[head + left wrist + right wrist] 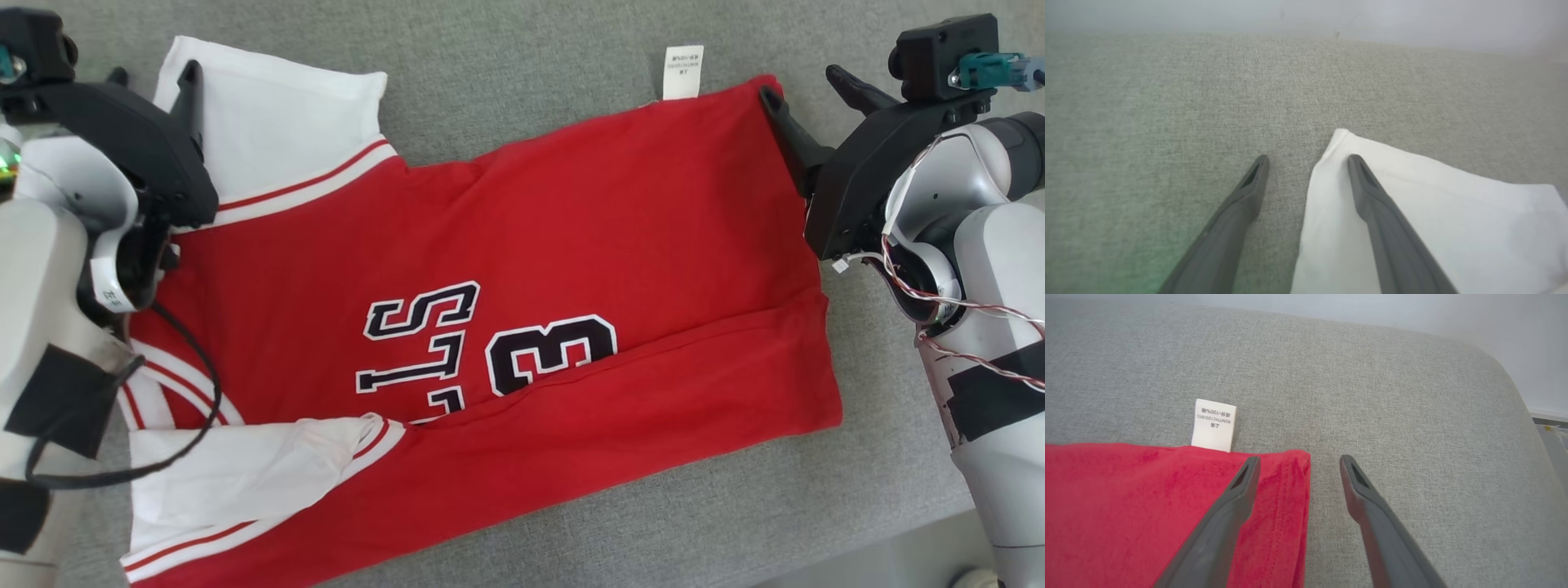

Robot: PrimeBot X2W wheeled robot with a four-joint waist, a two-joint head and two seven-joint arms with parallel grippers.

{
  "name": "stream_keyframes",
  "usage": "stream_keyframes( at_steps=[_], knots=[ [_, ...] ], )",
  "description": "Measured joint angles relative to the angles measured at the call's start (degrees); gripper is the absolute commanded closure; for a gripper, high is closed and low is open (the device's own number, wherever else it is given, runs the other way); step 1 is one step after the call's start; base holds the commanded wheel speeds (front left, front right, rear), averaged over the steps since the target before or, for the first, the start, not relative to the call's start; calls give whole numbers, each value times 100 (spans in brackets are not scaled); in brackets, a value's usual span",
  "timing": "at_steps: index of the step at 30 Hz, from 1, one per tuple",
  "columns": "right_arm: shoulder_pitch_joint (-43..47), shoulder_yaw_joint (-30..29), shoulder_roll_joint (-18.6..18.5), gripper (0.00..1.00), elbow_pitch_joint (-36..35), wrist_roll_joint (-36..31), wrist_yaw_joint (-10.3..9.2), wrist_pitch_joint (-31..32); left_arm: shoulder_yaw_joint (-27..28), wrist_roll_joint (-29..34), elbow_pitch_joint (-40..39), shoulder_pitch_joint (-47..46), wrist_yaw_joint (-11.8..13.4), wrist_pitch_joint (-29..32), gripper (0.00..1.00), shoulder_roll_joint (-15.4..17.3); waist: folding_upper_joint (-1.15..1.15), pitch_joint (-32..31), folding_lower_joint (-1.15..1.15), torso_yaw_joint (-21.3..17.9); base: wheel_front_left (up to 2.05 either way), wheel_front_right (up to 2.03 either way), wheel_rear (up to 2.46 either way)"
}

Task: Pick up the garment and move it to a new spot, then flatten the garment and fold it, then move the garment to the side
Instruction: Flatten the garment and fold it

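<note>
The red jersey has its hem corner beside the white care label, and my right gripper should next grab the jersey there to fold the spread garment.
A red jersey with white sleeves and black lettering lies spread on the grey fabric surface, its near long edge folded over the front. My left gripper is open at the far white sleeve. In the left wrist view the left gripper straddles the sleeve's edge, one finger over the white cloth, the other over bare fabric. My right gripper is open at the jersey's far hem corner. In the right wrist view the right gripper straddles the red corner, beside a white care label.
The grey upholstered surface extends beyond the jersey on the far side. Its near edge runs across the lower right, with pale floor past it. In the right wrist view the surface rounds off at the right, before a pale wall.
</note>
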Motion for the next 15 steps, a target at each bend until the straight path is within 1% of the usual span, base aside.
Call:
stream_keyframes(
  at_steps=[2,3,4,5,9,15],
  knots=[
    [23,-5,8,0,-36,0,0,21,-56,35,41,-85,-38,77,0,55,0,51,0,-37,0,0,0],
    [27,-11,12,0,-57,-1,0,37,-83,35,57,-120,-68,140,6,77,0,76,0,-55,0,0,0],
    [29,-19,12,0,-76,-2,0,60,-116,36,70,-161,-115,220,41,110,0,100,-1,-71,0,0,0],
    [29,-24,10,0,-88,-3,0,90,-147,36,73,-201,-174,322,100,138,-1,126,-1,-84,0,0,0],
    [-16,-34,-35,0,-111,-13,0,405,-201,-73,-36,-341,-413,779,100,278,-1,222,-1,-110,0,0,0],
    [-153,0,-230,0,-216,-142,0,1149,-257,-94,-318,-348,-407,1033,100,359,0,250,0,-81,0,0,0]
  ],
)
